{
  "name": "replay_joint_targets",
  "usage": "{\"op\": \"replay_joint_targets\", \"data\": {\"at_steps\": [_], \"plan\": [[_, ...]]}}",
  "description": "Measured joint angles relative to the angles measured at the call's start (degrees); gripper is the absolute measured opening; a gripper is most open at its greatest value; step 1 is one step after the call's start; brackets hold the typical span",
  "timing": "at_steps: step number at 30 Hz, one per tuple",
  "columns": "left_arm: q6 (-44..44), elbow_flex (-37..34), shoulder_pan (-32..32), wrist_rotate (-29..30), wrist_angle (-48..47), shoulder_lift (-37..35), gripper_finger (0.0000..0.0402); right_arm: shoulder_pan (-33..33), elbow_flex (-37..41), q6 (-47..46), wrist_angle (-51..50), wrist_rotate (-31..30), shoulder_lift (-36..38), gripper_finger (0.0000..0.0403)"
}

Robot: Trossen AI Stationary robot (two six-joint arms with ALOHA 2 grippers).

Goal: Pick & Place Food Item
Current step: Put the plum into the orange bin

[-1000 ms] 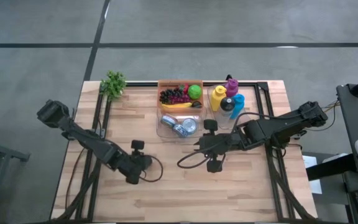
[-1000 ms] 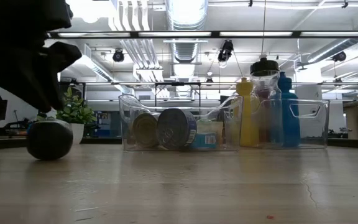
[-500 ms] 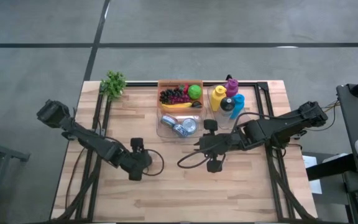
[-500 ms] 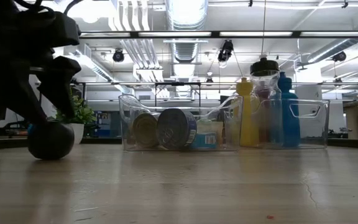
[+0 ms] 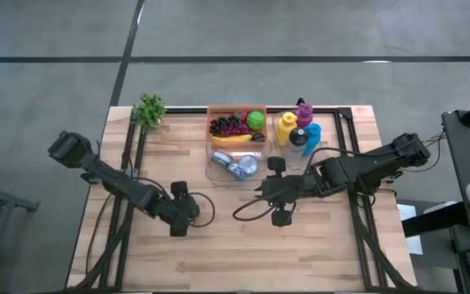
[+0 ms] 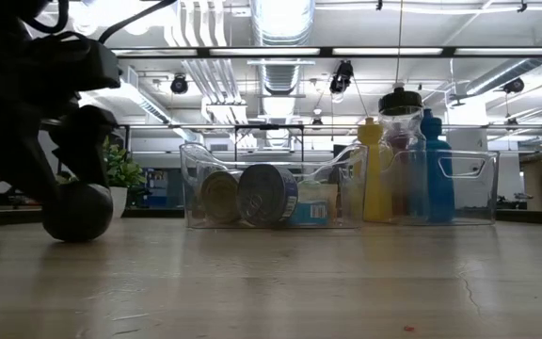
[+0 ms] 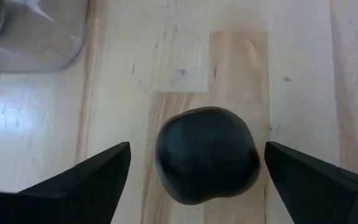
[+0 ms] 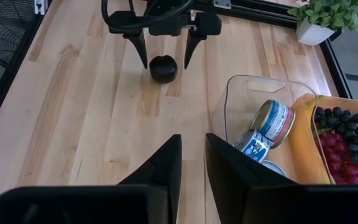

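The dark round item needs to go with the fruit in the orange tray. My left gripper will next pick the item up by its rounded middle [image 7: 207, 155].
A dark round food item [image 7: 205, 154] rests on the wooden table, left of the middle; it also shows in the right wrist view [image 8: 163, 68] and the low view [image 6: 76, 210]. My left gripper [image 7: 205, 186] is open, one finger on either side of the item and a gap to each [image 8: 164, 55]. My right gripper [image 8: 194, 163] hovers near the table's middle [image 5: 261, 196], pointing toward the left arm. Its fingers stand a narrow gap apart with nothing between them.
A clear bin [image 5: 235, 166] with cans stands behind the middle, and an orange tray of fruit [image 5: 237, 126] lies beyond it. A clear bin of bottles [image 5: 299, 135] is at the back right, a small potted plant [image 5: 148, 110] at the far left corner. Bare wood lies along the near side.
My left gripper has opened and come down around the dark round item, which stays on the table where it was. The fingers now stand wide on either side of it.
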State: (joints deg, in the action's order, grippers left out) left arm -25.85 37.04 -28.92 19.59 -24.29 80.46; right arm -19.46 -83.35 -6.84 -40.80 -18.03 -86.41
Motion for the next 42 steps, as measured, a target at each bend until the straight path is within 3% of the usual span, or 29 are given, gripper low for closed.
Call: {"op": "replay_joint_targets", "data": {"at_steps": [17,27,33,36,42], "plan": [[0.2,-2.6,1.0,-1.2,4.2,0.0,0.0306,0.0,0.0,0.0,0.0,0.0,0.0,0.0093],[2.4,-2.6,1.6,-1.2,4.8,0.0,0.0219,0.0,0.0,0.0,0.0,0.0,0.0,0.0075],[4.1,-1.5,2.3,-1.2,4.5,0.0,0.0206,0.0,0.0,0.0,0.0,0.0,0.0,0.0068],[5.1,0.7,2.3,-0.9,2.3,-0.1,0.0207,0.0,0.0,0.0,0.0,0.0,0.0,0.0072],[5.5,8.8,3.0,5.9,-10.7,-0.1,0.0203,0.0,0.0,0.0,0.0,0.0,0.0,0.0083]]}}
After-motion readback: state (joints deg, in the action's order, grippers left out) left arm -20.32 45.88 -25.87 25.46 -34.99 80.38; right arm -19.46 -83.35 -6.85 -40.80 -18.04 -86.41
